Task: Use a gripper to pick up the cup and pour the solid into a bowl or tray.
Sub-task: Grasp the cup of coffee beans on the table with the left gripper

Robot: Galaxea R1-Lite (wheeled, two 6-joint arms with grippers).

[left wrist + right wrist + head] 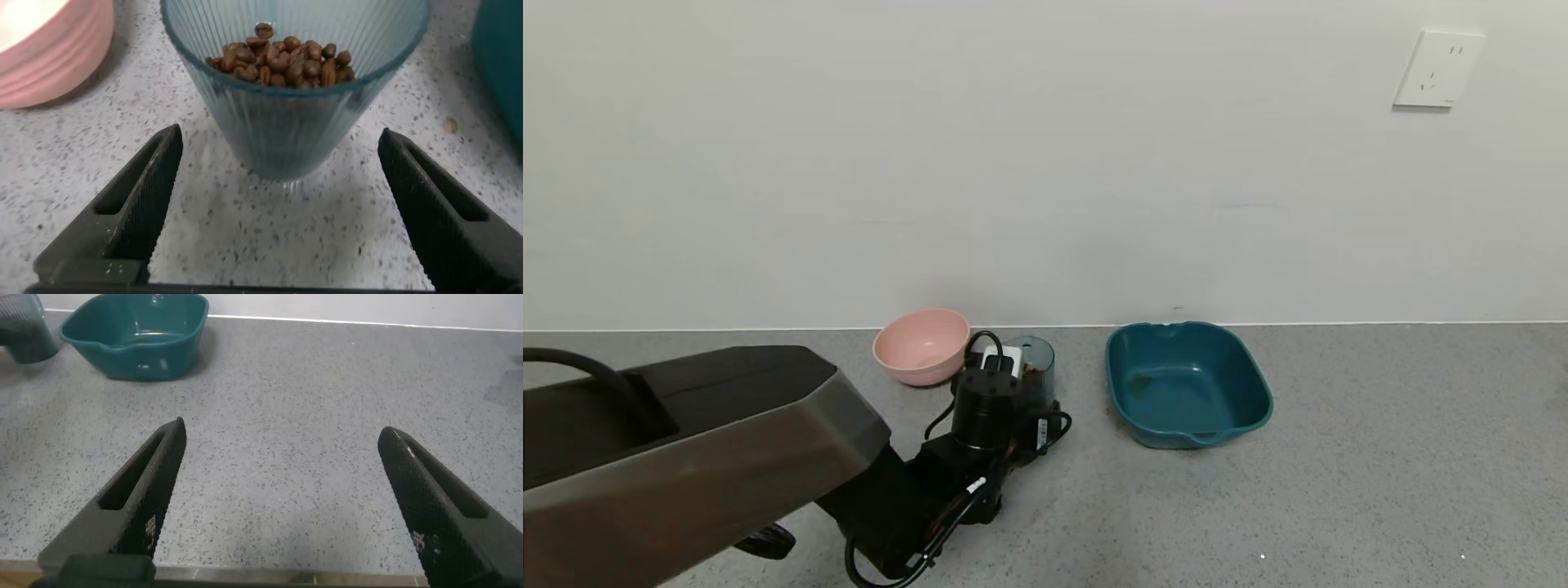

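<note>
The table shows between my left gripper's fingers and the ribbed cup (1037,362), so it is too early to close. Next the left gripper should move about 5 cm outward, toward the cup, and about 1 cm down, then close on it.
The ribbed teal-grey cup (1037,362) stands upright on the speckled grey table between the pink bowl (921,346) and the teal tray. Dark-brown coffee beans fill its bottom. My left gripper (1003,382) is low at the cup's near side. In the left wrist view the left gripper (279,139) is open, its fingers (139,204) wide on either side of the cup (294,114) and not touching it. The bowl's edge (49,49) shows beside the cup. My right gripper (283,431) is open and empty over bare table, out of the head view.
The dark-teal squarish tray (1188,384) sits to the right of the cup and also shows in the right wrist view (135,335). A tan speck (450,125) lies on the table by the cup. A white wall runs just behind the objects.
</note>
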